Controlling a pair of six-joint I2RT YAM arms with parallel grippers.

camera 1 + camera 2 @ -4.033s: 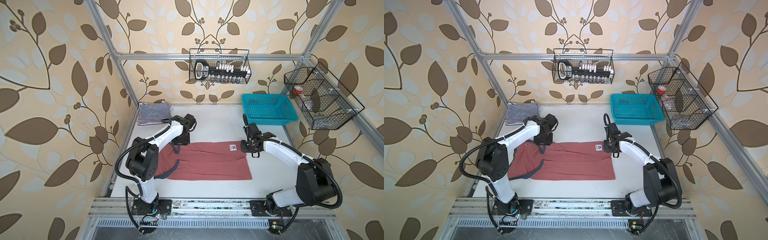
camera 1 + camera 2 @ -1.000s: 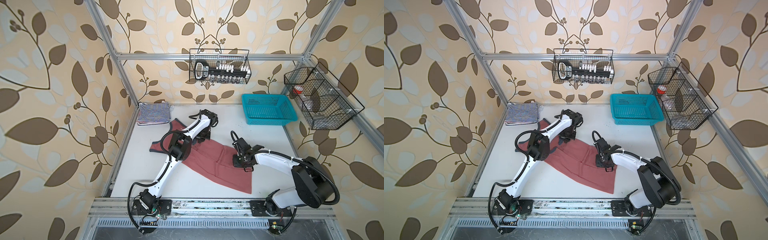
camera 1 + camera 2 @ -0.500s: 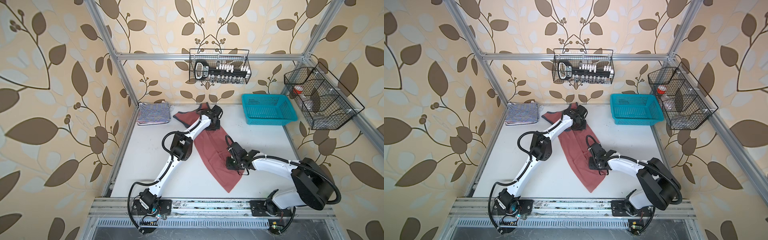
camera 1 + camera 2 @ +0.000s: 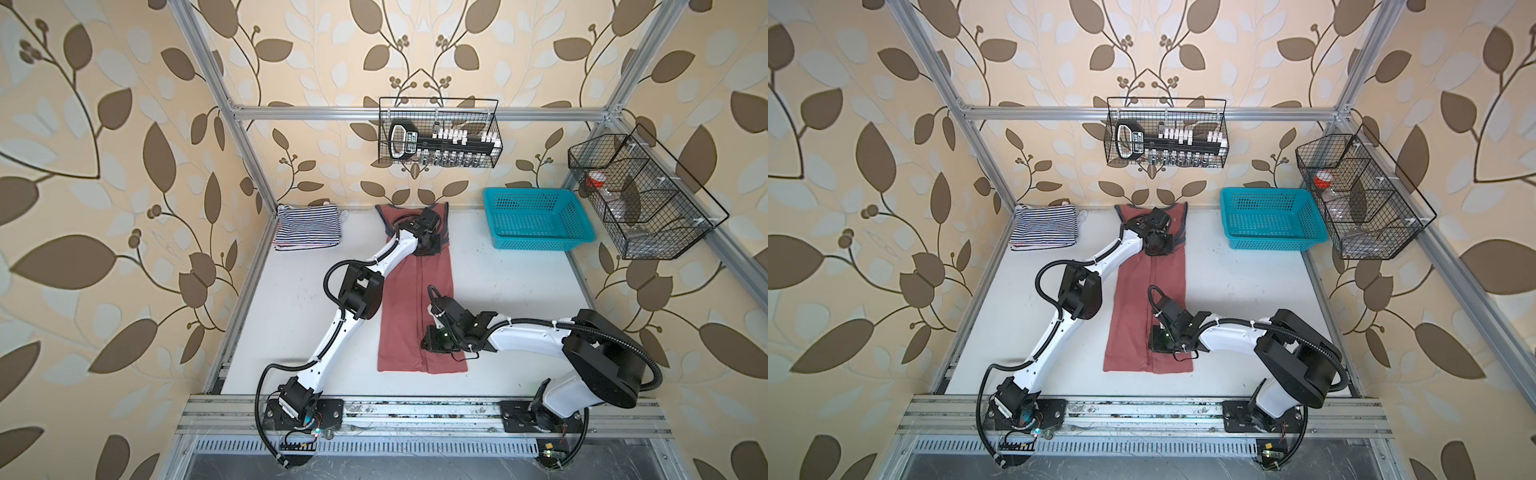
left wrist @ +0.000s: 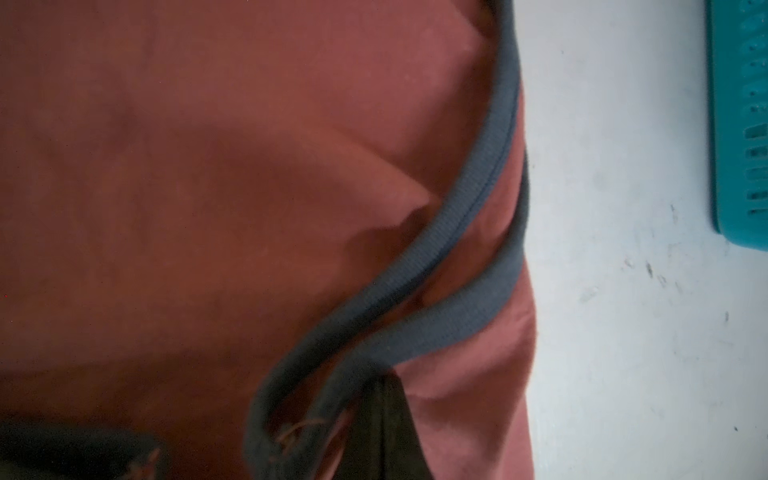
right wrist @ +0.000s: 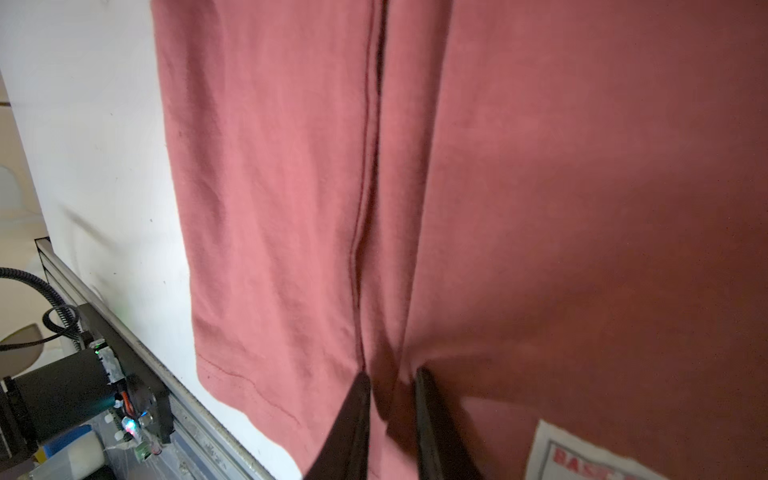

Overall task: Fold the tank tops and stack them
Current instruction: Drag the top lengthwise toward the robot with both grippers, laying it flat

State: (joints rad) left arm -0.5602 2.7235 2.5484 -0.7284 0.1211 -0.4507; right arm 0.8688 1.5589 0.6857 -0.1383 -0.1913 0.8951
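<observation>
I should open my left gripper now, because the armhole's dark trim point(image 5: 449, 232) lies low on the folded tank top and would stay in its place.
The dusty red tank top point(image 4: 409, 307) lies folded in a long strip from the back wall to the front edge in both top views. My left gripper point(image 4: 428, 245) sits at its far end, shut on the dark trim point(image 5: 449, 232) of an armhole. My right gripper point(image 4: 432, 343) rests low on the cloth near the hem. Its fingers point(image 6: 353, 411) stand a narrow way apart with a puckered ridge of red cloth pinched between them; a white label point(image 6: 582, 453) shows beside them. A folded pile of striped tank tops point(image 4: 307, 228), navy-and-white on top, lies in the back left corner.
The turquoise basket point(image 4: 536, 224) stands at the back right, its corner point(image 5: 739, 124) close to the left gripper. Wire baskets hang on the back wall point(image 4: 438, 133) and the right wall point(image 4: 640, 199). The metal rail point(image 4: 415, 409) runs along the front edge.
The red tank top has swung from lying crosswise to lie straight, back to front. My left gripper carried the strap end to the back wall; my right gripper drew the hem end toward the front.
</observation>
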